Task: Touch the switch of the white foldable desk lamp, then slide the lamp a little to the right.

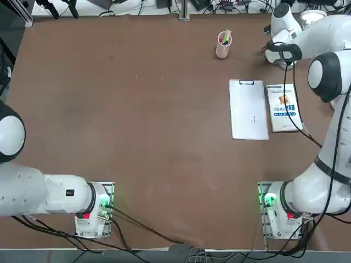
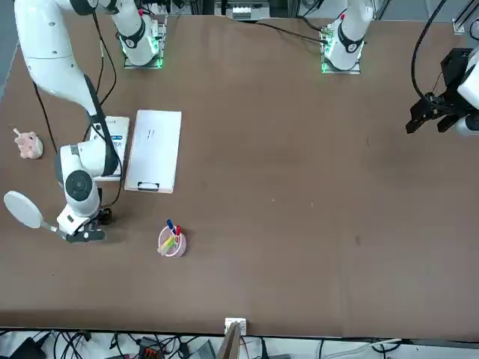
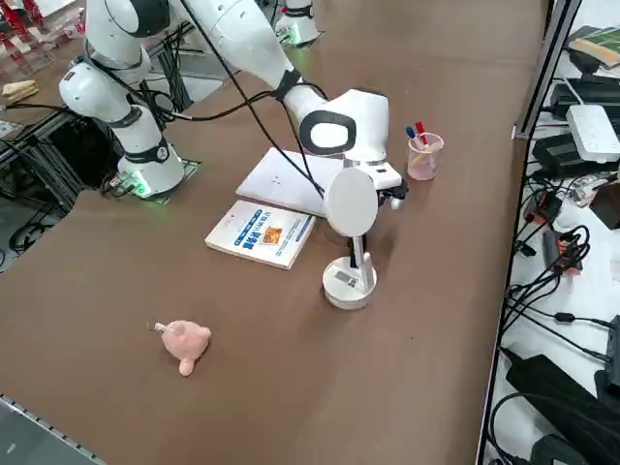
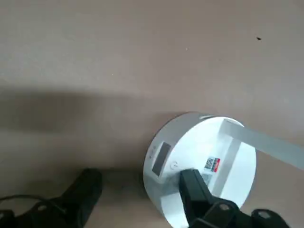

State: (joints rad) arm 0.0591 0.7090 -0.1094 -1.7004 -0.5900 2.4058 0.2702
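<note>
The lamp's round base spreads wider than my open fingers. My right gripper will grip the lamp by its thin arm to slide it.
The white foldable desk lamp stands at the table's far right, its round head raised on a thin arm. In the right wrist view its disc base shows a small power mark near the rim. My right gripper hangs open low over that base. One finger sits over the base right beside the mark, the other over bare table. Whether the finger touches the base I cannot tell. In the front view the gripper hides the base, with the head beside it.
A pink pen cup stands to the lamp's left. A white clipboard and a book lie nearer the arm's base. A small pink toy lies near the table's right edge. Cables and boxes line the far edge.
</note>
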